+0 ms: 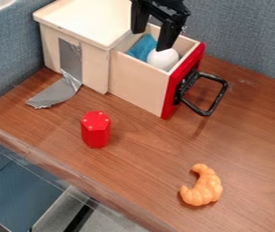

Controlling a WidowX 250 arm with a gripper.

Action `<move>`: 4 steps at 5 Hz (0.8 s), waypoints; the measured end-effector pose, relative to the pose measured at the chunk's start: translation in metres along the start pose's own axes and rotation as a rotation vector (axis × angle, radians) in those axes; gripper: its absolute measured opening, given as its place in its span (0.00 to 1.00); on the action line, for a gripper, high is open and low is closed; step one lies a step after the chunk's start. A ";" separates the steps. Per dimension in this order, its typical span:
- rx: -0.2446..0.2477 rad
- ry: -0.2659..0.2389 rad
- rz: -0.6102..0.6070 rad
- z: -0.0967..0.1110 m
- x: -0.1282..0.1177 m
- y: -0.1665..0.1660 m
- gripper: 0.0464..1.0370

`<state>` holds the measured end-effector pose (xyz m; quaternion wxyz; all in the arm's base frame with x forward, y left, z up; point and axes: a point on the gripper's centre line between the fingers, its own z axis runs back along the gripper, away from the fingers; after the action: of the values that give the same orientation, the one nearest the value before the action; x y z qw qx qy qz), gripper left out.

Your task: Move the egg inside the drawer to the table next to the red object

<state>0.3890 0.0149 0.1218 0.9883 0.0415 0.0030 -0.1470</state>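
Observation:
I need to grab the egg (163, 60) by its rounded sides with my gripper next. Then I can put it on the tabletop next to the red object.
The black gripper (149, 38) hangs over the pulled-out drawer (138, 84) at the top of the camera view. Its two fingers stand apart with nothing held between them. A white egg (163, 60) lies inside the drawer near the red front panel, just below and beside the right fingertip, which covers a bit of its upper left. Blue cloth (142, 47) lies left of the egg. The red object (95, 129), a six-sided block, stands upright on the wooden table (145, 156), in front of the drawer unit.
An orange toy croissant (202, 186) lies at the lower right. The drawer's black handle (213, 102) sticks out to the right. Grey tape (59, 92) runs from the cabinet (50, 46) onto the table. A clear edge strip borders the table at the lower left, and blue-grey fabric panels stand behind.

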 end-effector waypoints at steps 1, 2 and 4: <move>-0.018 0.047 -0.011 -0.018 -0.001 -0.002 0.96; -0.033 0.047 -0.089 -0.017 0.001 -0.004 0.96; -0.039 0.036 -0.285 -0.016 0.010 -0.002 0.96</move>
<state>0.3980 0.0119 0.1060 0.9578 0.0244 0.0296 -0.2848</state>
